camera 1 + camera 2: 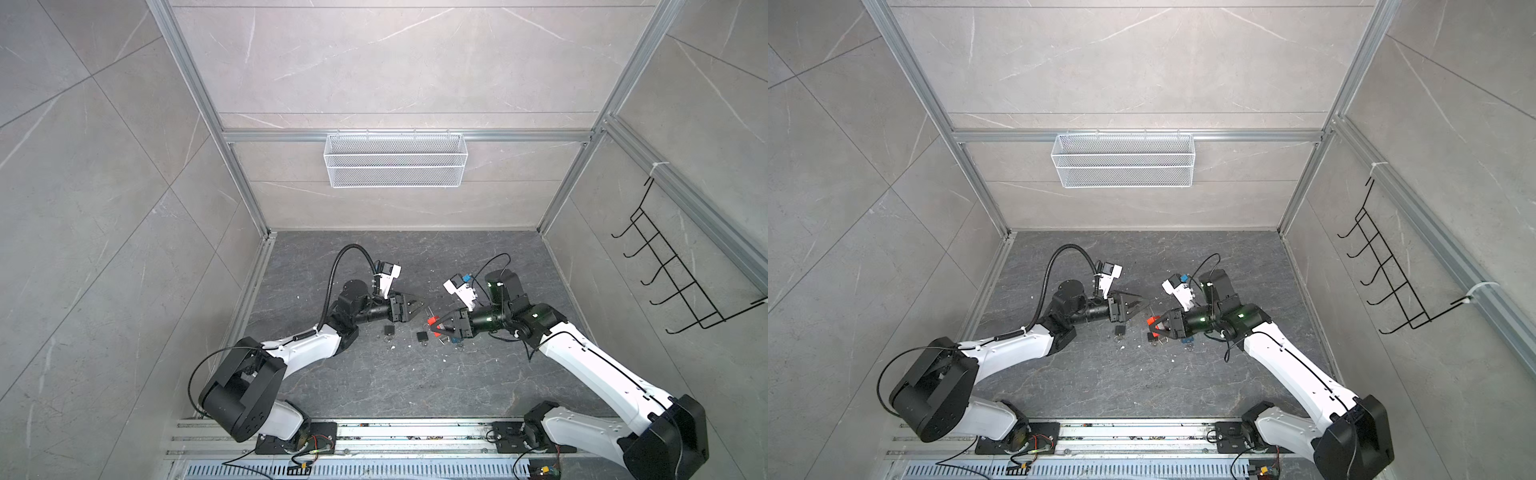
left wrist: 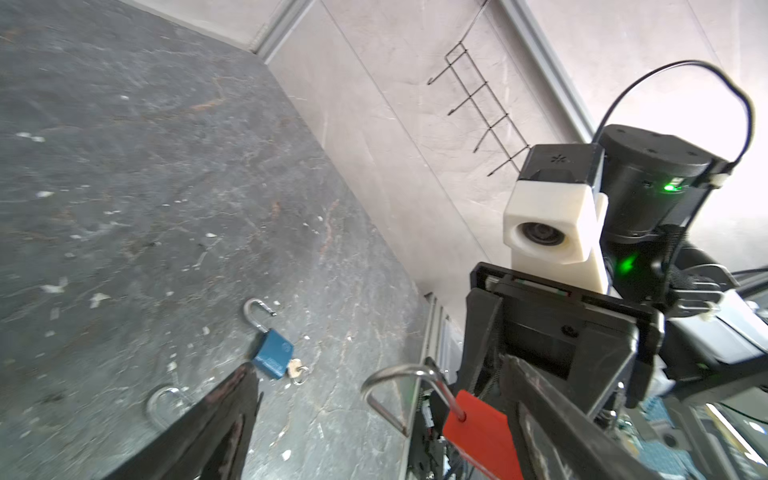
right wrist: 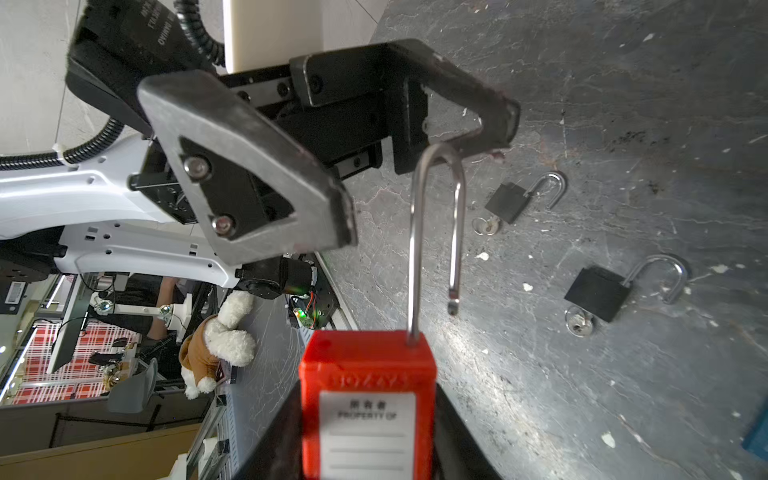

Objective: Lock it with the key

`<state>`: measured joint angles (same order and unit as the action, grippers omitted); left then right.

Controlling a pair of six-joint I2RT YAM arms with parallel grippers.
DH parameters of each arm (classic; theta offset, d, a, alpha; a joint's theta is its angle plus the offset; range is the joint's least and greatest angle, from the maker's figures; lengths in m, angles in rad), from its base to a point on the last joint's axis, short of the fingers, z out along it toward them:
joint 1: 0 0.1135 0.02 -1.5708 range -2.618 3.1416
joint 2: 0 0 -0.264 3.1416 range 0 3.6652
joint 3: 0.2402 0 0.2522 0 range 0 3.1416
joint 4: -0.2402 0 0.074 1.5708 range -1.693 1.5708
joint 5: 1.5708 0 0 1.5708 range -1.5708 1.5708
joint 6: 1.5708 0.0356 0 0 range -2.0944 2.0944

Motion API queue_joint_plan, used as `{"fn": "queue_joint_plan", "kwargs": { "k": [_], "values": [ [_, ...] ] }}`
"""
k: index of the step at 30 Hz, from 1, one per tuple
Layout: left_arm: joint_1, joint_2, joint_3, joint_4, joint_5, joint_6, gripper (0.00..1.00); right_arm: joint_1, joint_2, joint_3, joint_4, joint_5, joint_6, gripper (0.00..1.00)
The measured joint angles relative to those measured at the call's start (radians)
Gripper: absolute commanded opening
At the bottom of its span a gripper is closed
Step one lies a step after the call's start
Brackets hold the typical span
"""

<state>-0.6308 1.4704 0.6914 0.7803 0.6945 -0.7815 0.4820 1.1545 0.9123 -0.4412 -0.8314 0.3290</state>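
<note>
Next, my left gripper grabs the red padlock by its shackle's bend [image 1: 429,308], which leaves the padlock's body [image 1: 433,321] free for my right gripper to regrip for locking.
My right gripper [image 3: 368,440] is shut on the body of a red padlock [image 3: 368,395] and holds it off the floor. It shows in both top views too [image 1: 432,321] [image 1: 1152,321]. Its long steel shackle [image 3: 436,208] stands open, the free end out of the body. My left gripper [image 1: 423,306] faces it with jaws wide open. The shackle's bend [image 2: 395,374] lies in the gap, close to one finger [image 3: 490,120]. No key shows on the red padlock. Keys on rings [image 3: 486,226] [image 3: 579,324] stick in two black padlocks on the floor.
On the dark stone floor lie two open black padlocks [image 1: 389,330] [image 1: 422,336] and an open blue padlock [image 2: 272,357] with its key. White chips are scattered around them. A wire basket [image 1: 395,160] hangs on the back wall and a hook rack [image 1: 673,274] on the right wall.
</note>
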Motion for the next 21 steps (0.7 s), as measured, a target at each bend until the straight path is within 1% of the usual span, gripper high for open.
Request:
{"fn": "queue_joint_plan", "kwargs": {
  "k": [9, 14, 21],
  "values": [
    [0.0, 0.064, 0.0, 0.137, 0.057, -0.098, 0.82, 0.002, 0.005, -0.005, 0.032, -0.023, 0.019, 0.0],
    [0.0, 0.093, 0.0, 0.212, 0.077, -0.158, 0.79, 0.002, 0.027, -0.005, 0.043, -0.026, 0.023, 0.0],
    [0.0, 0.096, -0.011, 0.249, 0.087, -0.187, 0.73, 0.002, 0.055, -0.004, 0.043, -0.018, 0.022, 0.0]
  ]
}}
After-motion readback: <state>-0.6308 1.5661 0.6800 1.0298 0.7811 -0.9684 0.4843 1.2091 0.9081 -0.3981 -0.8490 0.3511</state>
